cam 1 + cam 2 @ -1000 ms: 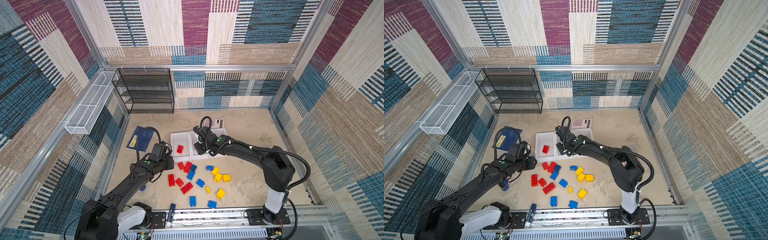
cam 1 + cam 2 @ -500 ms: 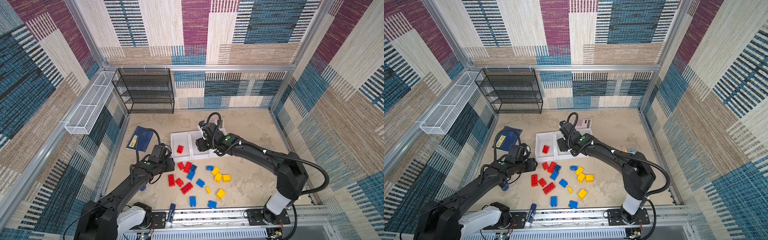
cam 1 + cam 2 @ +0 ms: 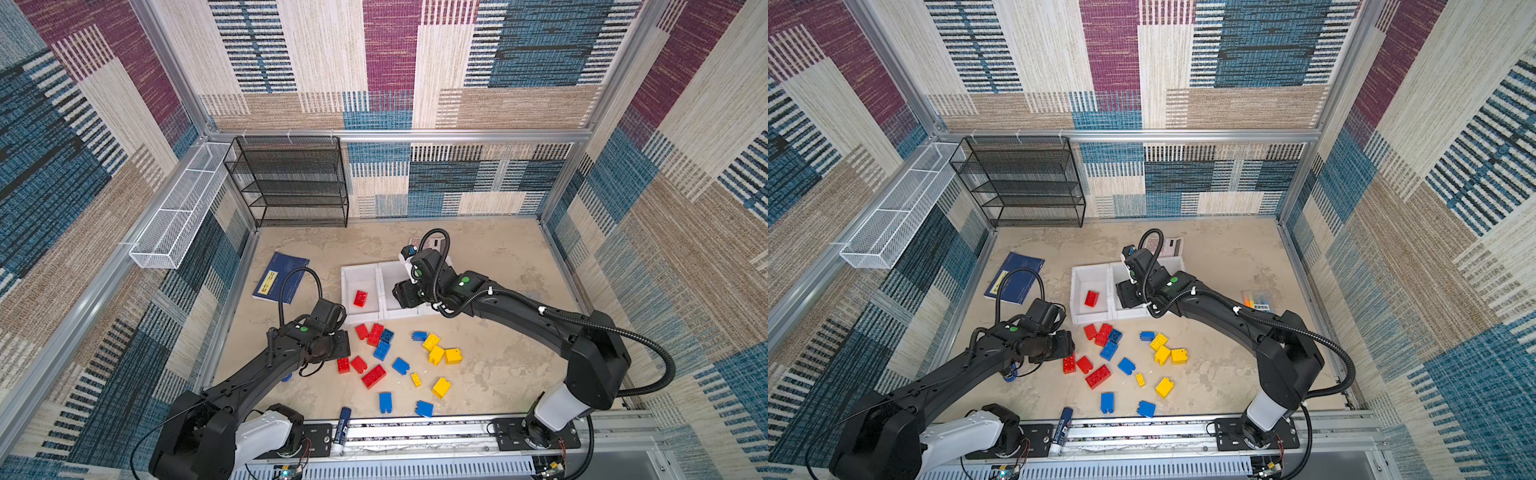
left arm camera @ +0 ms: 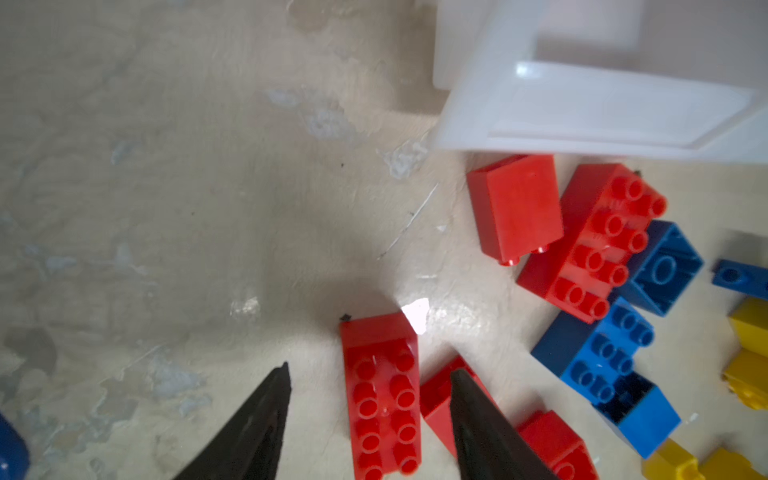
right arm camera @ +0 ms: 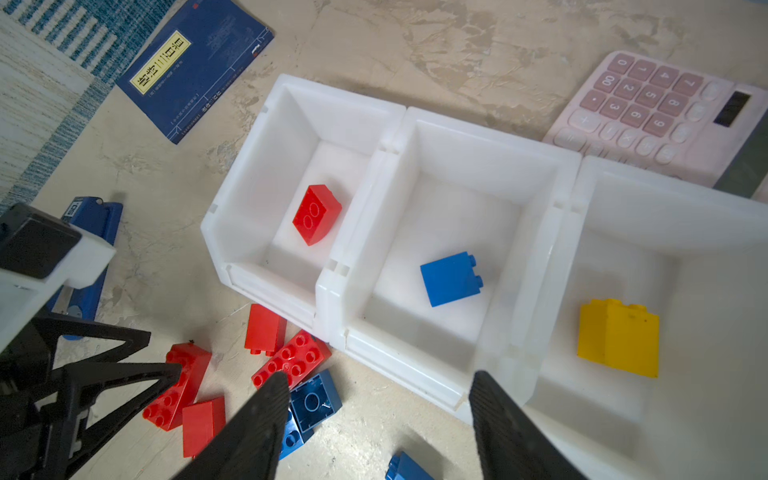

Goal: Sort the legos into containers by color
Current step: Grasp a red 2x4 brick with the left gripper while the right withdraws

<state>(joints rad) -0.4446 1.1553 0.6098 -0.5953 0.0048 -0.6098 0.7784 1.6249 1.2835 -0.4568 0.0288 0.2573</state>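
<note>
The left gripper's fingers stop above the studded top of the red brick (image 3: 343,365), which is between the open fingers, so the gripper isn't ready to close and needs to go lower first.
Three joined white containers (image 5: 390,124) (image 3: 359,270) (image 3: 1090,270) stand in a row. One holds a red brick (image 5: 316,214), the middle one a blue brick (image 5: 451,279), the last a yellow brick (image 5: 618,336). Loose red, blue and yellow legos (image 3: 390,361) lie on the floor in front. My left gripper (image 4: 370,370) (image 3: 337,345) is open, low over the floor, its fingers either side of an oblong red brick (image 4: 382,395) and not touching it. My right gripper (image 5: 378,376) (image 3: 405,296) is open and empty above the middle container's front wall.
A blue book (image 3: 281,278) lies left of the containers and a pink calculator (image 5: 665,116) behind them. A black mesh rack (image 3: 291,183) and a white wire basket (image 3: 174,224) stand along the back left. A blue-capped glue stick (image 3: 340,428) lies at the front rail.
Both grippers have opened wider. The right gripper has drawn back a little towards the front of the containers. The left gripper has edged towards the red bricks.
</note>
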